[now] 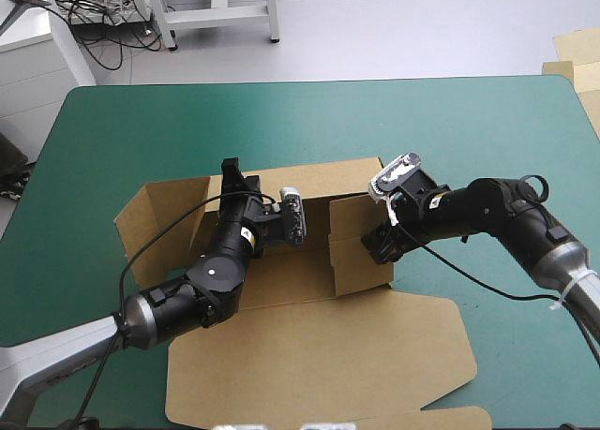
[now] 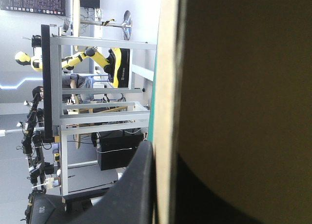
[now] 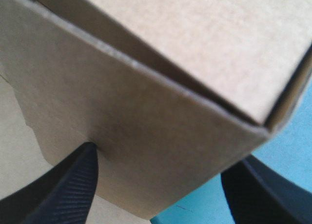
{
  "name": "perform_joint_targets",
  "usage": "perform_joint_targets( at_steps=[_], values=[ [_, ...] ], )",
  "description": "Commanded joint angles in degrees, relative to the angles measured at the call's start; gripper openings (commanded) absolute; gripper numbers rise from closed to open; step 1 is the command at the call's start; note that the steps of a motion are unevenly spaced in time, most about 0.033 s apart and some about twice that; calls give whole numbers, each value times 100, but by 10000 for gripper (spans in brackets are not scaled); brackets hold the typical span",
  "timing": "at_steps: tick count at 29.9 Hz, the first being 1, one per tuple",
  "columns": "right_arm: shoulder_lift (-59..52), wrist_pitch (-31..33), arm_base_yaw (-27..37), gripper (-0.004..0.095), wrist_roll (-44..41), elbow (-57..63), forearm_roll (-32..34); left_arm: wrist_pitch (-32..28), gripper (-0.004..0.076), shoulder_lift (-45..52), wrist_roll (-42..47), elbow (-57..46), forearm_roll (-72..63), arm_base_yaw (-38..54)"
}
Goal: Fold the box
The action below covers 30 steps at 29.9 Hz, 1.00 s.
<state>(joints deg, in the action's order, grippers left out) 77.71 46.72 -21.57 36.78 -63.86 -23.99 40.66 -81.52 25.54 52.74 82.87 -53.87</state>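
Observation:
My right gripper grabs the box's raised side [image 1: 356,247] by that side's corner [image 1: 382,203] next, to fold the brown box.
The brown box [image 1: 281,275] lies in the middle of the teal-green table, its walls partly raised and its lid [image 1: 319,355] flat toward the near edge. My left gripper [image 1: 232,177] is at the box's far wall. In the left wrist view the board's edge [image 2: 165,87] runs straight between the left gripper's [image 2: 168,194] fingers, which are shut on it. My right gripper [image 1: 380,244] is at the right wall. In the right wrist view the right gripper [image 3: 163,160] stands open, its fingers apart on either side of that raised wall [image 3: 146,112].
The box's left side flap [image 1: 155,224] leans outward over the teal-green cover [image 1: 141,130]. Pale brown board sheets [image 1: 577,55] lie just beyond the table's far right corner. Bare cover stretches along the far side and the right side of the table.

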Motion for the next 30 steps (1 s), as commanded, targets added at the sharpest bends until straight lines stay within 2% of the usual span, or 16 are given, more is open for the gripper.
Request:
perform_joint_targets(
  at_steps=[1, 5, 8, 20, 23, 26, 30],
  values=[
    [-149, -550, 13, 471, -139, -142, 302, -185, -10, 225, 151, 110, 135, -22],
    [-149, -584, 13, 272, -126, -142, 302, -400, -10, 329, 167, 110, 135, -22],
    [-149, -573, 13, 184, -102, -142, 313, -466, -10, 408, 195, 110, 135, -57],
    [-149, -477, 13, 160, -102, -142, 650, -545, -10, 458, 203, 110, 174, -66],
    [-149, -566, 13, 159, -488, -142, 958, -429, -10, 458, 203, 110, 221, -129],
    [-149, -638, 13, 76, -796, -142, 1261, -326, -10, 458, 203, 110, 404, -291],
    [-149, -616, 13, -13, -813, -142, 1276, -322, -10, 458, 206, 110, 596, -406]
  ],
)
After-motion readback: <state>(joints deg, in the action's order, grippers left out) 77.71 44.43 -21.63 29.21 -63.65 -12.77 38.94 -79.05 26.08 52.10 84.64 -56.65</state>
